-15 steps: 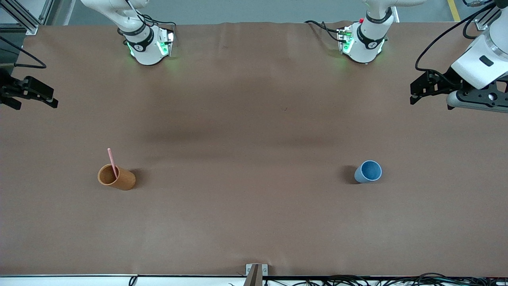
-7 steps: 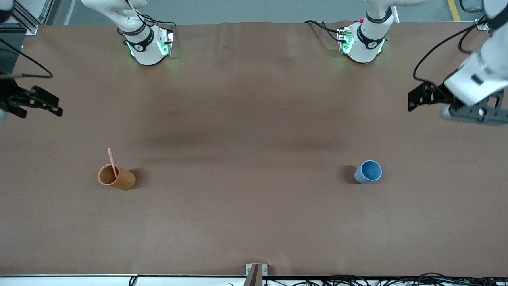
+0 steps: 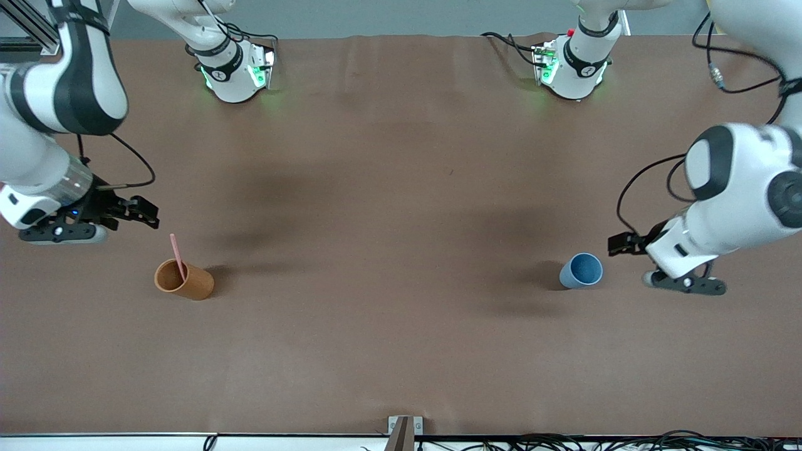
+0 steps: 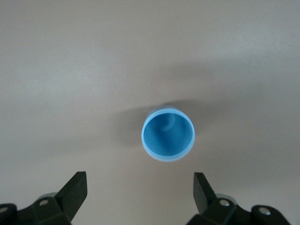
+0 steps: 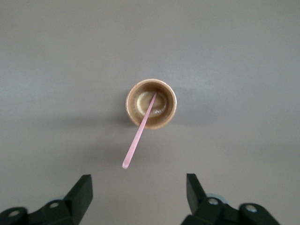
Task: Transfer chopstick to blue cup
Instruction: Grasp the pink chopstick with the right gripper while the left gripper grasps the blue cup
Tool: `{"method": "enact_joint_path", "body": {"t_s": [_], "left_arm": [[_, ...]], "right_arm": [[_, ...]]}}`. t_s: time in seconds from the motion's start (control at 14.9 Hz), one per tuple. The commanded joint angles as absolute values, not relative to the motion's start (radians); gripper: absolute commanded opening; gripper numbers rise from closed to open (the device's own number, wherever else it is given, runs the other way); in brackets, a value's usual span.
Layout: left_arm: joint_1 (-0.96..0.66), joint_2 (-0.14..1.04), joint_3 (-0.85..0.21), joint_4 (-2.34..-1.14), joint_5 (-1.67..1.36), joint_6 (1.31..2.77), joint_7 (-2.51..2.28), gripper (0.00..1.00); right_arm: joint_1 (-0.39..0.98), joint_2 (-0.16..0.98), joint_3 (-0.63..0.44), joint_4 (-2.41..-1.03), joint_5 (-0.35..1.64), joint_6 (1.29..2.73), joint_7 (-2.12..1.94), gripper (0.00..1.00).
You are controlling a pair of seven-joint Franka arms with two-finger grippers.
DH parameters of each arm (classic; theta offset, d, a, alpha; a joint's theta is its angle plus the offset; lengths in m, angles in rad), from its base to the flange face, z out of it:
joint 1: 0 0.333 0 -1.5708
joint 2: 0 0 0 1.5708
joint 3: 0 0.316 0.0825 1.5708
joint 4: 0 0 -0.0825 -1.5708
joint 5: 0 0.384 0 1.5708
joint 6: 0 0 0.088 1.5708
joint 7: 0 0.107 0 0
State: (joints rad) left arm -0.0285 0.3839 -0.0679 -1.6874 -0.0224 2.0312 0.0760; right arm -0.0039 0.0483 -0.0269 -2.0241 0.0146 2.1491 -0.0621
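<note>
The blue cup needs to go to the pink chopstick (image 3: 177,255), so my left gripper should grab the cup by its rim (image 3: 565,273) next.
The pink chopstick (image 3: 177,255) stands leaning in the orange-brown cup (image 3: 183,280), toward the right arm's end of the table. In the right wrist view the chopstick (image 5: 139,131) rises out of that cup (image 5: 164,110), its free tip toward my right gripper (image 5: 138,185). My right gripper (image 3: 145,212) hangs open and empty over the table beside the chopstick's top. The blue cup (image 3: 581,270) stands upright and empty toward the left arm's end. My left gripper (image 3: 619,244) hovers beside it, open and empty. The left wrist view looks down into the blue cup (image 4: 168,134), just clear of the left gripper (image 4: 139,180).
Both arm bases (image 3: 235,72) (image 3: 573,69) stand along the table edge farthest from the front camera. A small metal bracket (image 3: 405,429) and cables lie at the nearest edge. The brown table cover (image 3: 388,250) stretches bare between the two cups.
Both arms have swung in from the table's ends and come lower. The right gripper now hangs by the chopstick, the left gripper by the blue cup. Cups and chopstick have not moved.
</note>
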Motion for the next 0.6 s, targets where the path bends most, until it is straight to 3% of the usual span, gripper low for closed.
{"method": "enact_joint_path", "body": {"t_s": [0.0, 0.13, 0.34, 0.4, 0.47, 0.54], "left_arm": [[-0.032, 0.38, -0.066, -1.826, -0.035, 2.202, 0.077, 1.0], [-0.026, 0.402, -0.066, -1.908, -0.035, 2.331, 0.077, 1.0], [-0.026, 0.46, -0.066, -1.911, -0.035, 2.394, 0.077, 1.0], [-0.026, 0.475, -0.066, -1.913, -0.037, 2.41, 0.077, 0.93], [-0.026, 0.48, -0.066, -1.916, -0.037, 2.414, 0.075, 0.69], [-0.025, 0.477, -0.066, -1.917, -0.037, 2.413, 0.084, 0.34]], "right_arm": [[-0.008, 0.044, -0.025, -2.109, 0.025, 2.267, -0.057, 0.82], [-0.006, 0.061, -0.025, -2.121, 0.025, 2.296, -0.055, 0.76], [-0.005, 0.074, -0.025, -2.166, 0.025, 2.377, -0.057, 0.63], [-0.003, 0.074, -0.025, -2.186, 0.025, 2.403, -0.055, 0.61], [-0.002, 0.072, -0.025, -2.197, 0.025, 2.413, -0.055, 0.6], [0.0, 0.072, -0.025, -2.197, 0.025, 2.411, -0.055, 0.57]]}}
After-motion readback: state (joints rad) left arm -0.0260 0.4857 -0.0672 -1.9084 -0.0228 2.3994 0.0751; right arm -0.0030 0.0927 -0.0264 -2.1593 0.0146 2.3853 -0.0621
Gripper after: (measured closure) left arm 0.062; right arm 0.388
